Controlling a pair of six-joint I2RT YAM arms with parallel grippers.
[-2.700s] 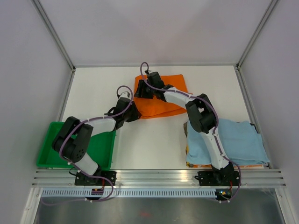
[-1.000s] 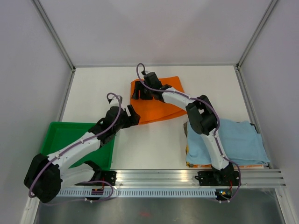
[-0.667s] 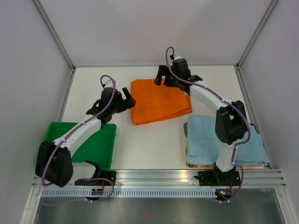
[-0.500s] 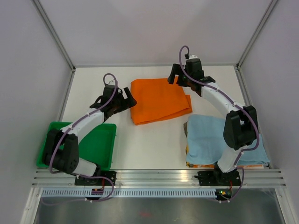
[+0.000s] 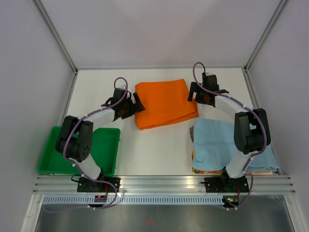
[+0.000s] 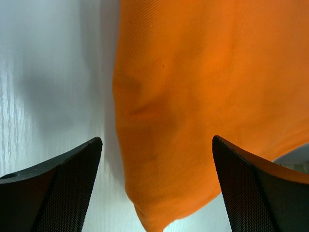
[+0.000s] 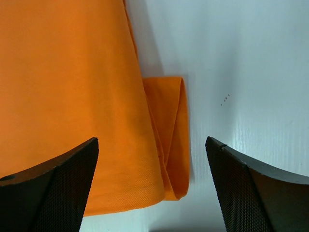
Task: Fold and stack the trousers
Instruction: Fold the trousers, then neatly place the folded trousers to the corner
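Note:
My fingers are above the flat trousers in the left wrist view and would miss the trousers' edge if I closed my left gripper now, so I need to move it about 8 cm outward and lower it about 3 cm first.
The bright orange trousers [image 5: 164, 102] lie folded flat at the back middle of the table. My left gripper [image 5: 134, 102] is open at their left edge, and my right gripper [image 5: 193, 92] is open at their right edge. In the left wrist view the trousers [image 6: 207, 87] fill the upper right, with their folded corner between my spread black fingers [image 6: 58, 183] of the left gripper [image 6: 157, 140]. In the right wrist view the trousers [image 7: 72, 87] show a layered fold edge between the wide-apart jaws of the right gripper [image 7: 152, 140]. Neither gripper holds anything.
A green tray [image 5: 107, 147] sits at the near left, partly under my left arm. A folded light blue cloth [image 5: 253, 145] lies at the near right beside my right arm. Metal frame posts and grey walls bound the table.
Both grippers let go of the trousers, opened wide and drew apart to either side. The right one has slid right and nearer along the right edge. The trousers now lie flat.

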